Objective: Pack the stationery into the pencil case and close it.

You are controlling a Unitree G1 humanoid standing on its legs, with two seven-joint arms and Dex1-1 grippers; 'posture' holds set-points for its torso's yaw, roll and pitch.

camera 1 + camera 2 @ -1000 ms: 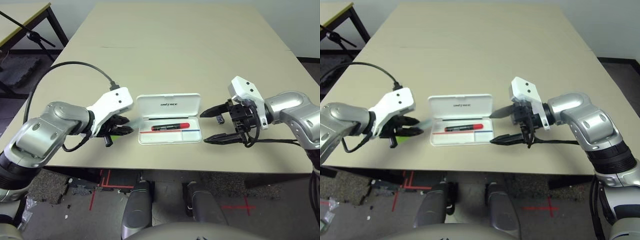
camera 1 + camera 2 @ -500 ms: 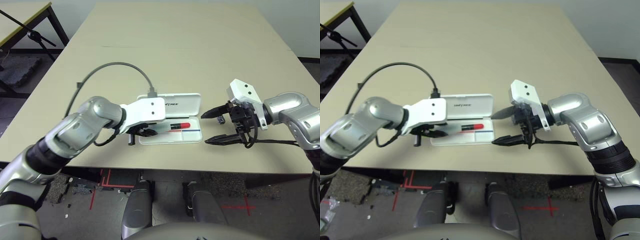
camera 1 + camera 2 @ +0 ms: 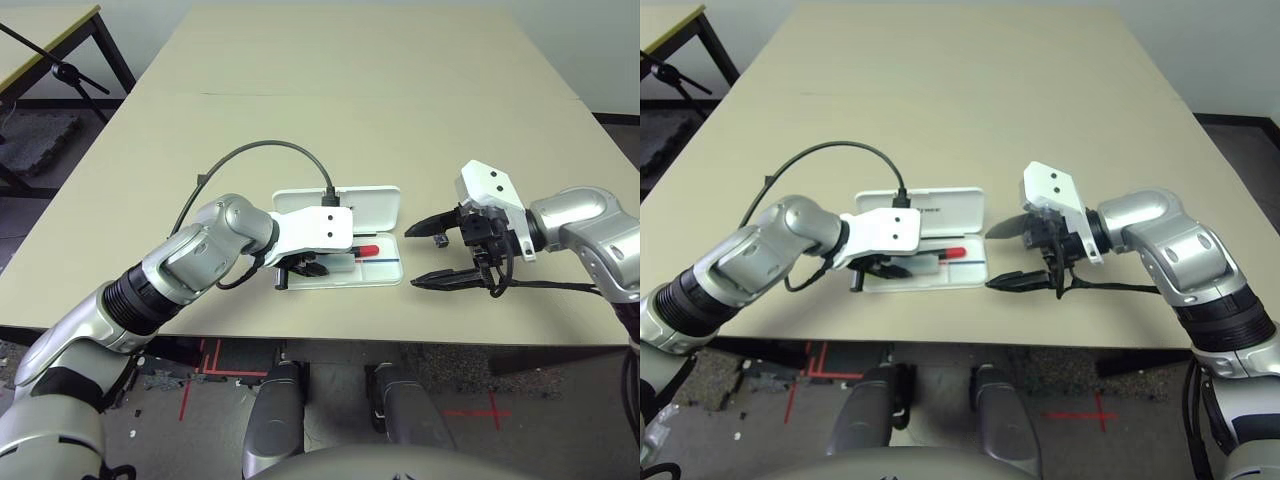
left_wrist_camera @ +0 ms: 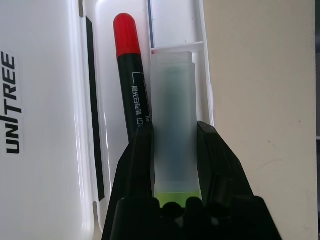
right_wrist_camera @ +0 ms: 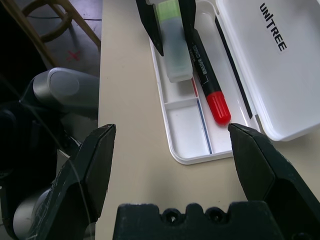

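Observation:
The bar's end is inside the pencil case's narrow section, short of the section's divider, so the bar would stay there and my left gripper should open.
The white pencil case lies open near the table's front edge, its lettered lid folded back. A black marker with a red cap lies lengthwise in its tray. My left gripper is shut on the light-green-and-white bar and holds it low in the tray, parallel to the marker on its front side. Whether the bar rests on the tray floor I cannot tell. Just right of the case my right gripper stands wide open and empty. The tiny dark grey block sits on the table beside its far finger.
My left wrist's black cable arcs above the table left of the case. The table's front edge runs close below the case. A second table and a black stand are at the far left. The far half of the tabletop is bare.
My left arm has swung right with the bar, from the table left of the case to over the tray beside the marker. The right gripper has hardly moved.

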